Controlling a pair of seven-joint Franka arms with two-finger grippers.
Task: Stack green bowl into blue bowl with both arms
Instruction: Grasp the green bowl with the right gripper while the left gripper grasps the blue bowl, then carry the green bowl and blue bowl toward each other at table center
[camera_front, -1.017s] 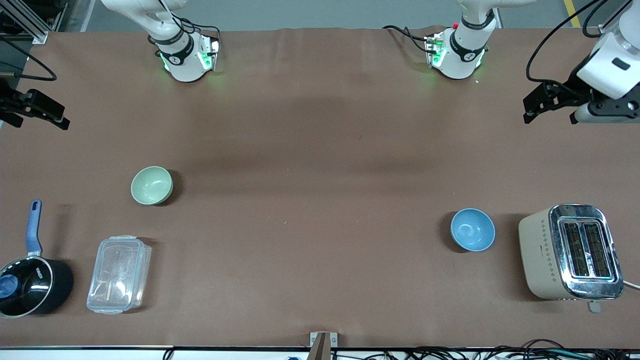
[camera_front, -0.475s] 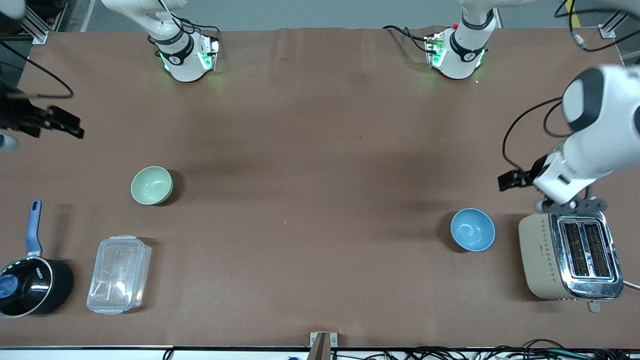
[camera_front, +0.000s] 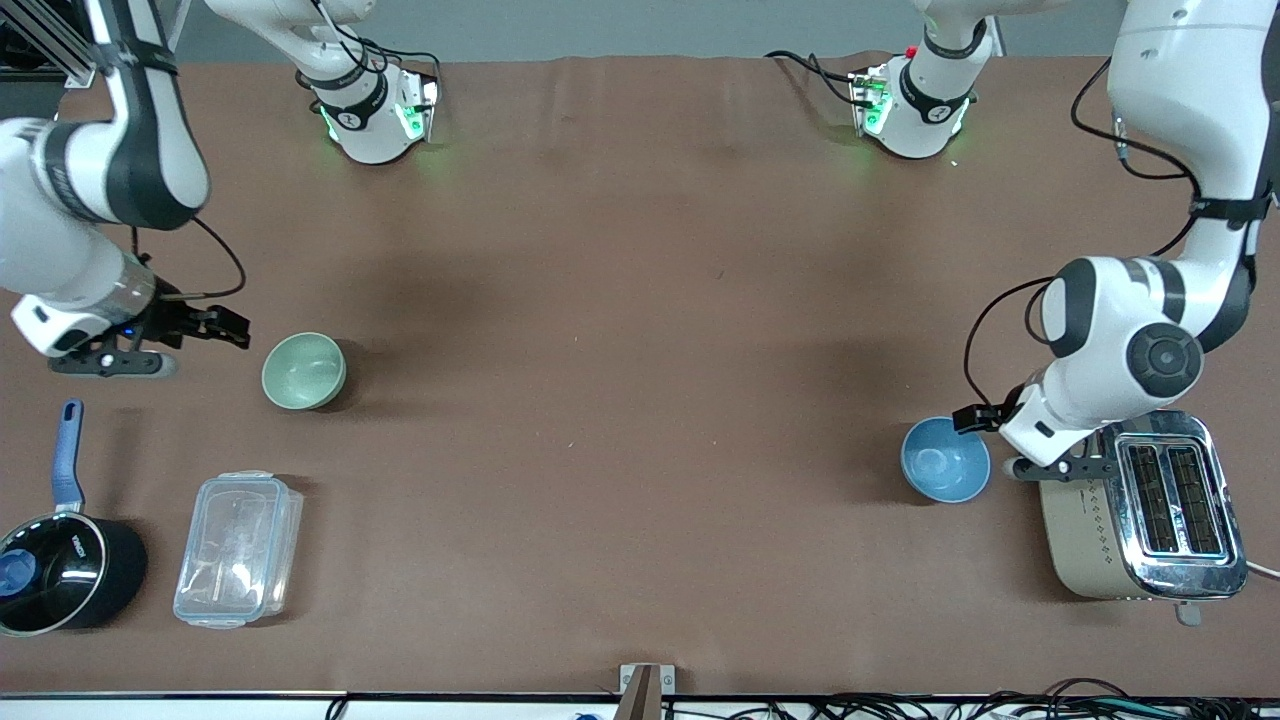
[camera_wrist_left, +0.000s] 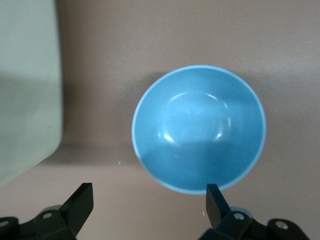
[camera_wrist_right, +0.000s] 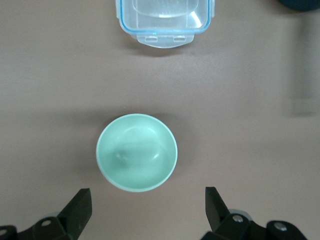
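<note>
My right gripper grabs the green bowl by its rim (camera_front: 272, 349) next, to stack it into the blue bowl (camera_front: 945, 460).
The green bowl (camera_front: 304, 371) stands upright and empty toward the right arm's end of the table. My right gripper (camera_front: 232, 329) is open and empty, still well above the table and apart from it; in the right wrist view the green bowl (camera_wrist_right: 136, 151) lies just ahead of the open right gripper (camera_wrist_right: 148, 205). The blue bowl (camera_front: 945, 460) stands upright and empty toward the left arm's end. My left gripper (camera_front: 970, 418) is open and empty at its rim; in the left wrist view the blue bowl (camera_wrist_left: 199, 127) sits just ahead of the open left gripper (camera_wrist_left: 148, 202).
A beige toaster (camera_front: 1140, 505) stands right beside the blue bowl, under the left arm's wrist. A clear plastic container (camera_front: 238, 550) and a black saucepan with a blue handle (camera_front: 60, 570) lie nearer the front camera than the green bowl.
Both arms have swung in from the table's ends and come lower: the right gripper is now still above and short of the green bowl, the left gripper at the blue bowl. The bowls have not moved.
</note>
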